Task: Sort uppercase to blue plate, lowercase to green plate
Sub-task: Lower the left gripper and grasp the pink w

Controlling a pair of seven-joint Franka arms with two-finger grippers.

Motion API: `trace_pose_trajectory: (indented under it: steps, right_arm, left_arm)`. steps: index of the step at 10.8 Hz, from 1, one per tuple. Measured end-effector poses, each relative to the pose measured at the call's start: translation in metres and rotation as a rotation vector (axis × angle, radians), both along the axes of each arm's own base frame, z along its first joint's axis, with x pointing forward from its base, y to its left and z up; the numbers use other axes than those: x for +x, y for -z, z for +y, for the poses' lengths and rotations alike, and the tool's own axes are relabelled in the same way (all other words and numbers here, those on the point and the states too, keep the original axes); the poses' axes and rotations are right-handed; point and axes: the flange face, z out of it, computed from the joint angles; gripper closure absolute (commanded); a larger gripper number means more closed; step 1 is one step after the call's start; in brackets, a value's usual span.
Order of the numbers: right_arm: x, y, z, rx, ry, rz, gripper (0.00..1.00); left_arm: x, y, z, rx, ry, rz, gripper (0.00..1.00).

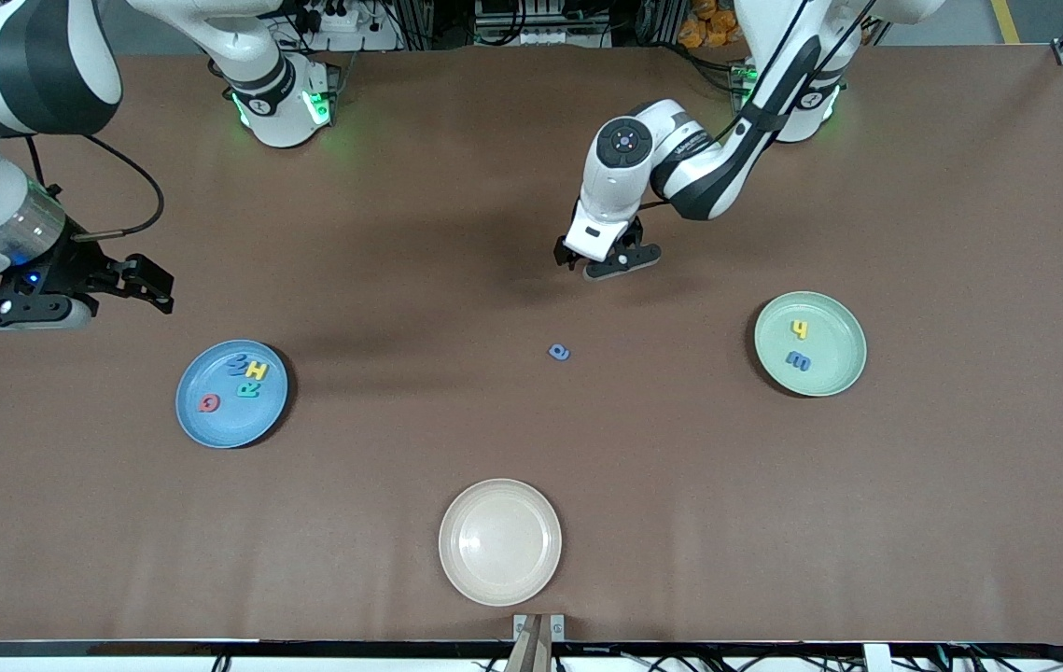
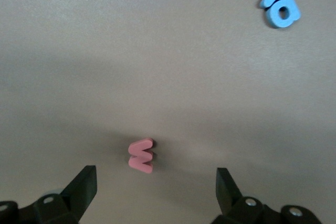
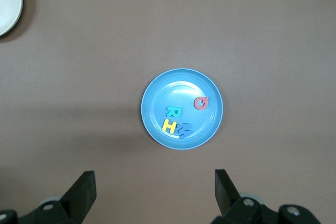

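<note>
The left gripper will next grab the lowercase pink w across its zigzag body, to sort it onto the green plate.
The blue plate holds the red Q, teal R, yellow H and blue W; the right wrist view shows the plate with them too. The green plate holds the yellow h and blue m. The blue a-like letter lies on the table, also in the left wrist view. The pink w lies under my open, empty left gripper and is hidden in the front view. My right gripper is open, empty, up beside the blue plate.
An empty beige plate sits near the table's front edge, nearer the front camera than the other plates; its rim shows in the right wrist view. Brown table lies between the plates.
</note>
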Motion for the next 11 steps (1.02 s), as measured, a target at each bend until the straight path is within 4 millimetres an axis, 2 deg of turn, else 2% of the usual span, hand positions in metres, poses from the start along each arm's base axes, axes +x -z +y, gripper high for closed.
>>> trace_pose_trajectory:
  steps: [3, 4, 6, 9, 11]
  right_arm:
    - [0.001, -0.007, -0.010, 0.000, 0.018, -0.002, 0.00]
    - [0.000, -0.014, -0.014, 0.000, 0.025, 0.001, 0.00]
    - [0.000, -0.028, -0.019, 0.000, 0.034, -0.011, 0.00]
    - [-0.017, -0.053, -0.046, -0.003, 0.083, -0.001, 0.00]
    - [-0.030, -0.070, -0.053, -0.005, 0.096, -0.001, 0.00]
  left_arm:
    - [-0.002, 0.013, 0.001, 0.010, -0.004, -0.003, 0.01]
    - [-0.004, 0.017, 0.002, 0.020, -0.001, -0.012, 0.06]
    - [-0.009, 0.026, 0.004, 0.040, 0.006, -0.027, 0.07]
    - [-0.014, 0.036, 0.006, 0.058, 0.009, -0.033, 0.20]
    - [-0.015, 0.039, 0.005, 0.056, 0.008, -0.033, 0.32]
